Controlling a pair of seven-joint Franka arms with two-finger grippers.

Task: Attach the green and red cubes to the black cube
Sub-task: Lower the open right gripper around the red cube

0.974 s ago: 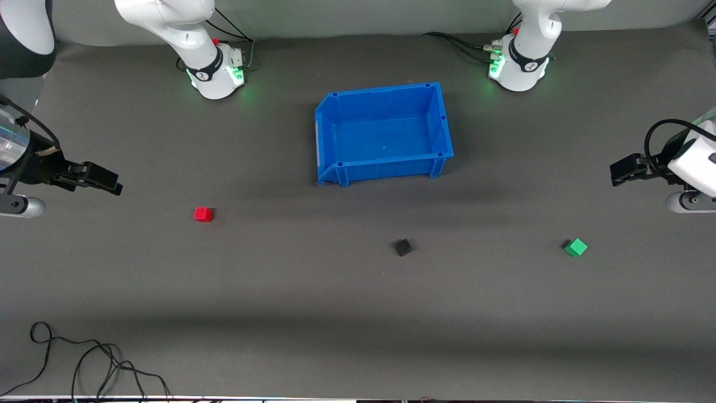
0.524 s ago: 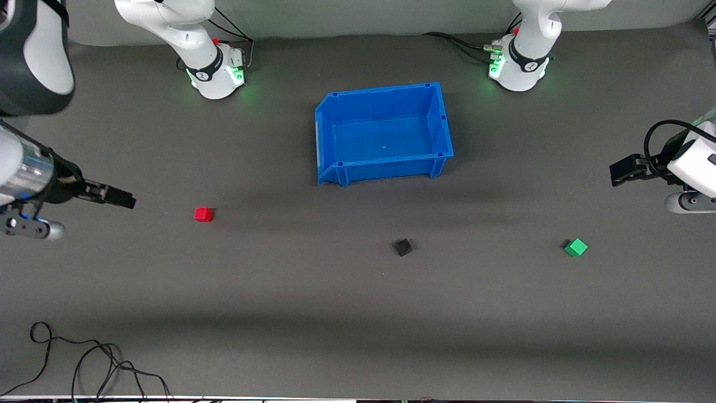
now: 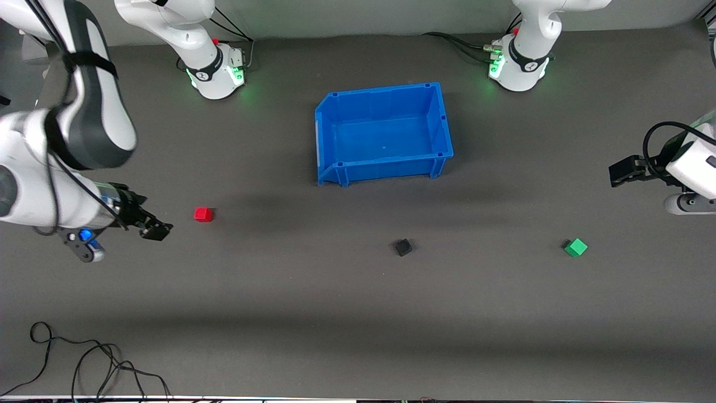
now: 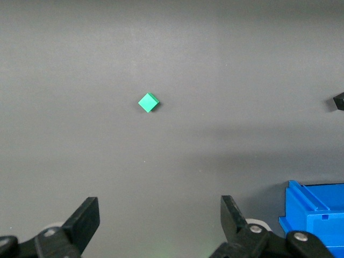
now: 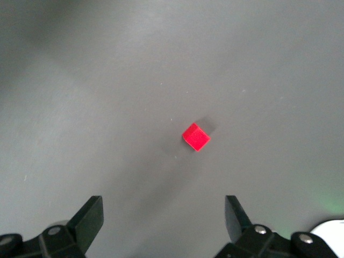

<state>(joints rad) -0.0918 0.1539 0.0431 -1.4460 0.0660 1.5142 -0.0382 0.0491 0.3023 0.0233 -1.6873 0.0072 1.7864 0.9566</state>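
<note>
The red cube (image 3: pixel 203 214) has to be attached to the black cube (image 3: pixel 403 247). My right gripper needs to grab the red cube by its opposite sides next.
The red cube (image 3: pixel 203 214) (image 5: pixel 195 136) lies on the grey mat toward the right arm's end. The black cube (image 3: pixel 403 247) (image 4: pixel 339 101) sits near the middle of the mat, nearer the front camera than the bin. Toward the left arm's end, the green cube (image 3: pixel 575 247) (image 4: pixel 149 102) lies about level with the black one. My right gripper (image 3: pixel 155 229) (image 5: pixel 164 207) hangs open and empty over bare mat beside the red cube. My left gripper (image 3: pixel 618 173) (image 4: pixel 159 207) waits open and empty over the mat's end, apart from the green cube.
An empty blue bin (image 3: pixel 386 167) (image 4: pixel 314 215) stands at mid-table between the two arm bases. A loose black cable (image 3: pixel 84 364) curls on the mat at the edge nearest the front camera, at the right arm's end.
The right arm has swung in over the mat and its gripper has come closer to the red cube. The left arm and all three cubes have stayed put.
</note>
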